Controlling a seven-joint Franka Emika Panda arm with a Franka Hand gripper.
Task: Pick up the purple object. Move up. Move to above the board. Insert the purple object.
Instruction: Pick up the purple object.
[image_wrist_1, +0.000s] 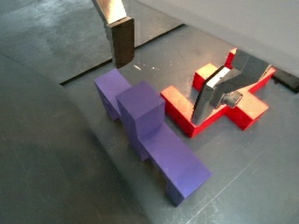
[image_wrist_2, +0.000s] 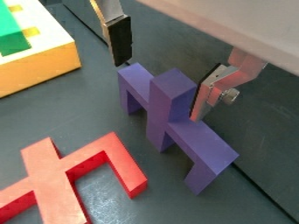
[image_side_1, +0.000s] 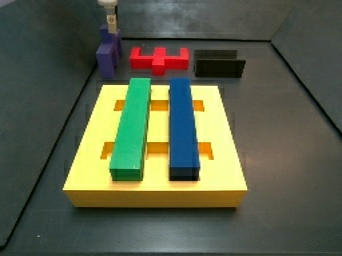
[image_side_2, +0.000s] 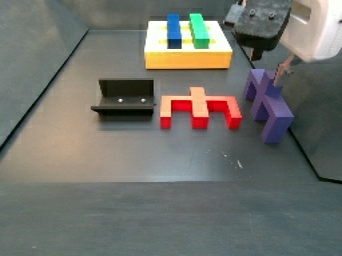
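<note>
My gripper takes hold of the purple object by its central stem (image_wrist_1: 142, 101) next, to insert it.
The purple object (image_wrist_1: 146, 122) lies on the dark floor next to the red block, its stem (image_wrist_2: 170, 87) pointing up. My gripper (image_wrist_2: 158, 89) is open and low over it. One finger (image_wrist_2: 118, 42) and the other finger (image_wrist_2: 212, 90) stand on either side of the stem without touching it. In both side views the gripper (image_side_2: 273, 62) hangs just above the purple object (image_side_2: 266, 103), which also shows behind the board (image_side_1: 106, 55). The yellow board (image_side_1: 214, 140) carries a green bar (image_side_1: 130, 125) and a blue bar (image_side_1: 182, 125).
A red notched block (image_side_2: 198, 108) lies close beside the purple object, with the black fixture (image_side_2: 123, 100) beyond it. The floor's walls rise near the purple object's outer side (image_side_2: 314, 120). The board (image_side_2: 185, 58) sits a short way off along the floor.
</note>
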